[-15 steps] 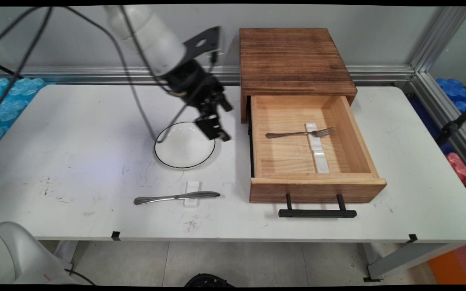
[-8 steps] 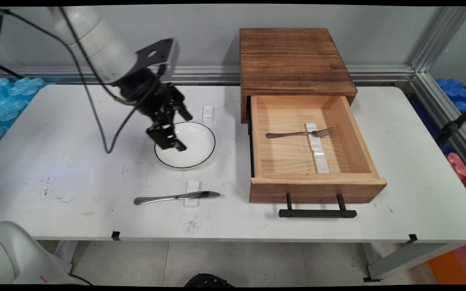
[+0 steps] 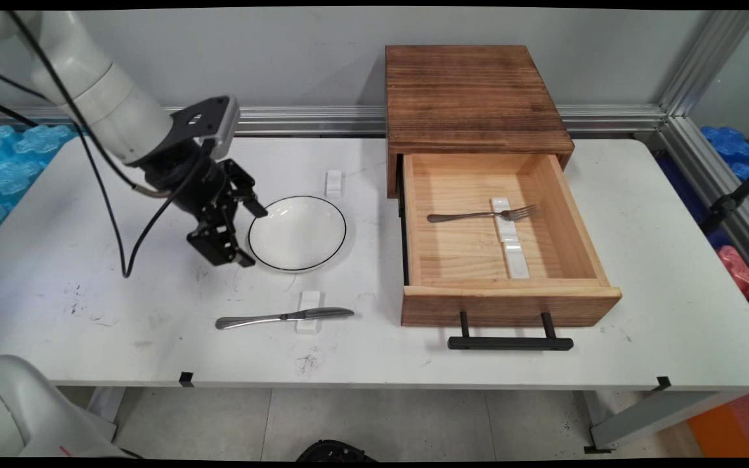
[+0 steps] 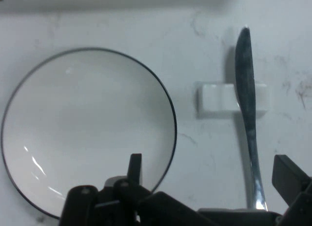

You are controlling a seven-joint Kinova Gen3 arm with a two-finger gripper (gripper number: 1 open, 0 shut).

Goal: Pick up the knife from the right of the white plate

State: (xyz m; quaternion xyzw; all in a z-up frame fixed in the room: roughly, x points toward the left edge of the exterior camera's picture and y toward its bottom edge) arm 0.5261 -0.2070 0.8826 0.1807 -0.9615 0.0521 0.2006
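Note:
Next, my gripper grabs the metal knife by its handle (image 3: pixel 268 318). That leaves the metal knife's blade (image 3: pixel 326 312) free to lie across a white rest.
My black gripper (image 3: pixel 248 237) hangs open just left of a white plate (image 3: pixel 297 233) with a thin black rim, empty between its fingers. In the hand view the gripper (image 4: pixel 209 170) shows one fingertip over the plate (image 4: pixel 87 133) and the other at the right edge. A metal knife (image 3: pixel 283 318) lies in front of the plate, its blade across a small white rest (image 3: pixel 309 303). The hand view shows the knife (image 4: pixel 247 109) crosswise over its rest (image 4: pixel 217 98). A fork (image 3: pixel 482 215) lies in the open wooden drawer (image 3: pixel 569 221), its neck on one of two small white rests set end to end (image 3: pixel 510 238).
The wooden cabinet (image 3: pixel 472 97) stands at the back of the table, and its pulled-out drawer has a black handle (image 3: pixel 510 342) near the front edge. Another small white rest (image 3: pixel 333 183) sits behind the plate. Black cables (image 3: pixel 114 214) hang from the arm on the left.
The gripper has swung left and down, from beside the drawer, across the plate, to the plate's left edge. The small rest behind the plate is uncovered. Nothing on the table has moved.

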